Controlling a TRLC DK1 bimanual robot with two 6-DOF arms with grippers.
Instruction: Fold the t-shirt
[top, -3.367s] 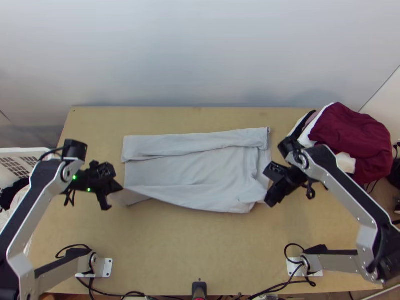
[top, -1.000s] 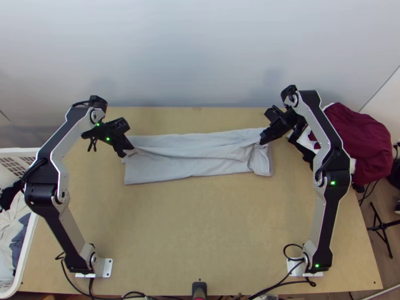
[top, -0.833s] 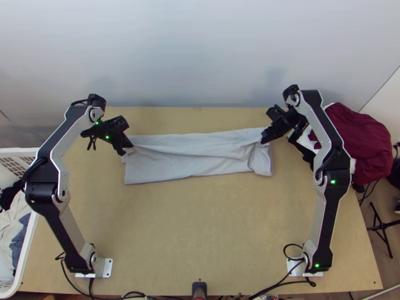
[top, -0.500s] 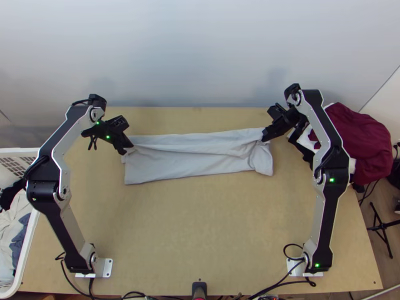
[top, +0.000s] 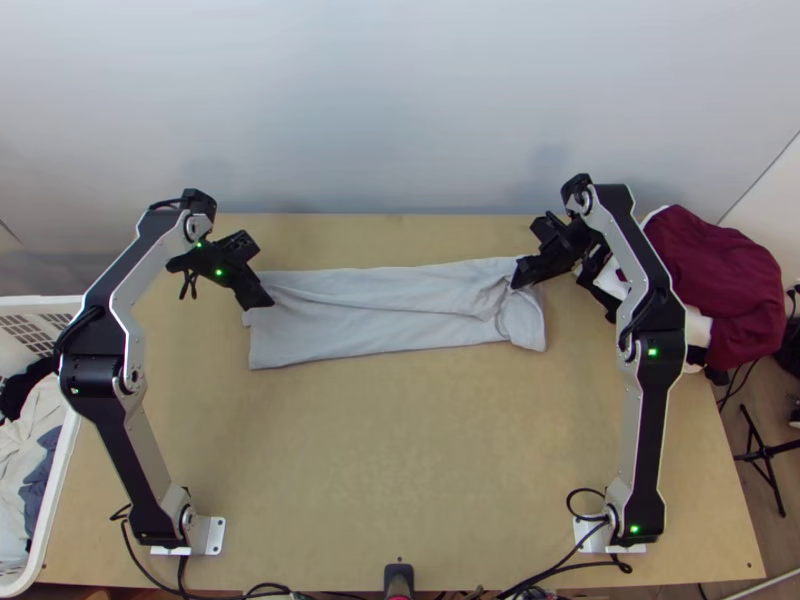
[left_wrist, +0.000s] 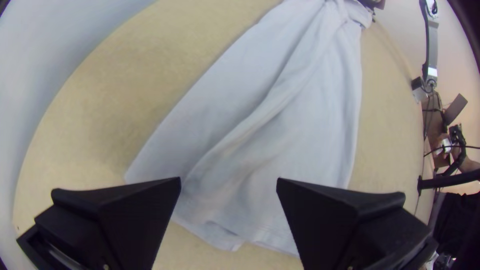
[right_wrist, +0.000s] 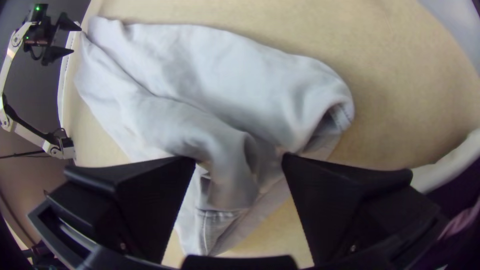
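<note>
A fold stands up at the bunched end while the rest of the t-shirt (top: 390, 310) lies flat. My right gripper will close empty and press down on that end (top: 510, 287) next.
A pale grey t-shirt (top: 390, 310) lies folded into a long strip across the upper middle of the table, with a lengthwise ridge and a bunched right end. At its left end is my left gripper (top: 268, 300), just over the cloth. My right gripper (top: 516, 284) stands at the bunched right end. In the left wrist view my left gripper (left_wrist: 229, 182) is open, the shirt (left_wrist: 280, 130) between and below its fingers. In the right wrist view my right gripper (right_wrist: 239, 161) is open too, with a raised fold of the shirt (right_wrist: 200, 80) between its fingers.
Right of the table's far corner is a pile of dark red, white and black clothes (top: 700, 280). A white basket (top: 62, 470) holding clothes stands at the left edge. Bare wood (top: 400, 450) lies in front of the shirt, between the two arm bases.
The shirt's near part has been brought up the table, narrowing it to a strip. Both arms moved farther up with it. Lately the right gripper shifted slightly left and the left one slightly right.
</note>
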